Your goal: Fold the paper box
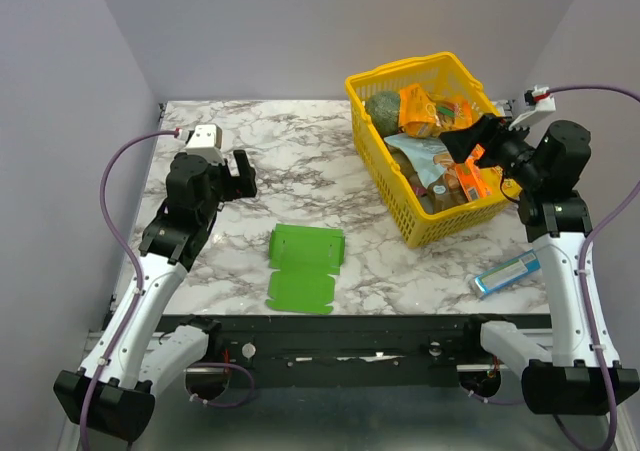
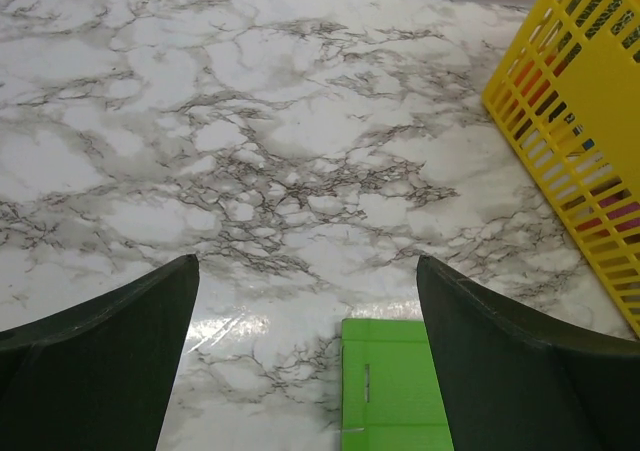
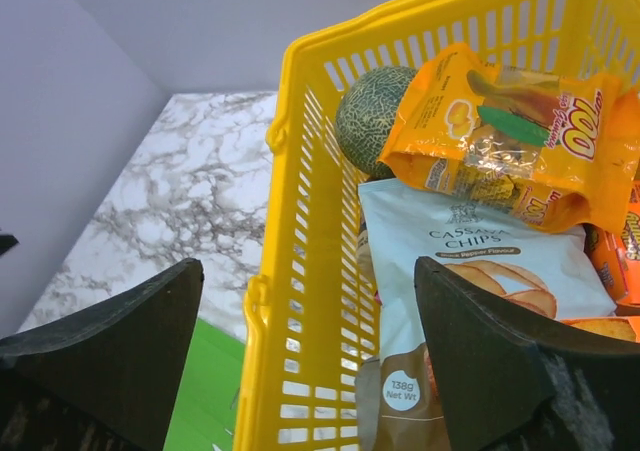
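The basket side of the paper box should stay free for my right gripper to fold. My left gripper should next pinch the box's slotted side edge away from the basket.
The paper box lies flat on the marble table as a bright green creased cut-out, near the front edge and between the two arms. My left gripper hangs open above the table, behind and to the left of the card. In the left wrist view its dark fingers stand wide apart, and a corner of the paper box shows low between them. My right gripper is open above the yellow basket, holding nothing. In the right wrist view it straddles the basket wall, and the paper box peeks out at the lower left.
The yellow plastic basket stands at the back right, filled with a melon, an orange snack bag and a cassava chips bag. A blue-and-white pack lies by the right arm. Grey walls surround the table.
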